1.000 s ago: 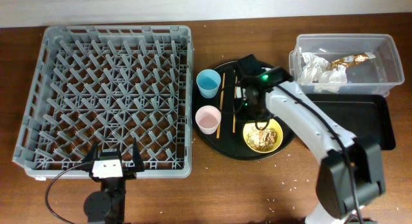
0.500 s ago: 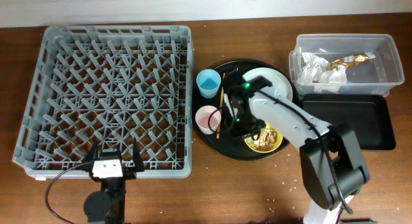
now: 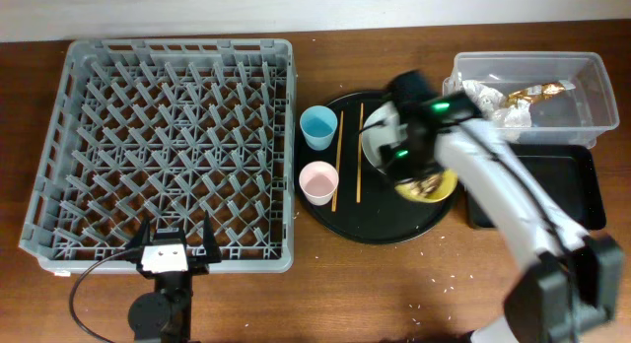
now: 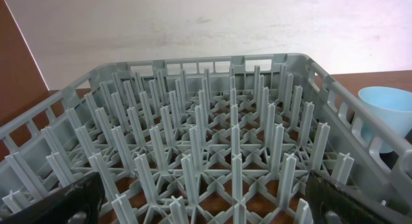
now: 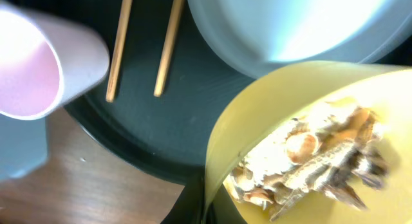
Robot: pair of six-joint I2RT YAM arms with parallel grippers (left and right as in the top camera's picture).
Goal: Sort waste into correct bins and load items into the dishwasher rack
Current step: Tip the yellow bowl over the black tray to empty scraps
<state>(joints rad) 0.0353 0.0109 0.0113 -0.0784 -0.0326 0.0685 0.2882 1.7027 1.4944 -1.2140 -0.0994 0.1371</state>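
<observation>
The bowl hangs above the round tray, so if I opened now, it would drop there, scraps inside. My right gripper should keep hold of the bowl until the scraps are tipped into the rectangular tray, then let go of it back on the round tray, about 6 cm lower and about 2 cm closer to my base than now.
My right gripper [image 3: 406,164] is shut on the rim of the small yellow bowl [image 3: 439,185] and holds it above the right side of the round black tray [image 3: 375,223]. In the right wrist view the jaws [image 5: 206,201] pinch the bowl's edge [image 5: 257,121], and brownish food scraps with rice [image 5: 315,159] lie inside. The grey-white plate [image 3: 375,136], blue cup [image 3: 317,126], pinkish cup [image 3: 318,182] and two chopsticks [image 3: 338,171] lie on the round tray. My left gripper [image 3: 177,254] is open at the front edge of the grey dishwasher rack [image 3: 168,146].
The clear tub [image 3: 592,97] at the back right holds crumpled napkins [image 3: 483,102] and a brown-gold wrapper [image 3: 537,90]. The black rectangular tray [image 3: 557,185] lies in front of it. Rice grains lie on the table near the round tray.
My right gripper has lifted the yellow bowl off the round tray and carried it to the right and back, towards the black rectangular tray. The left arm has not moved.
</observation>
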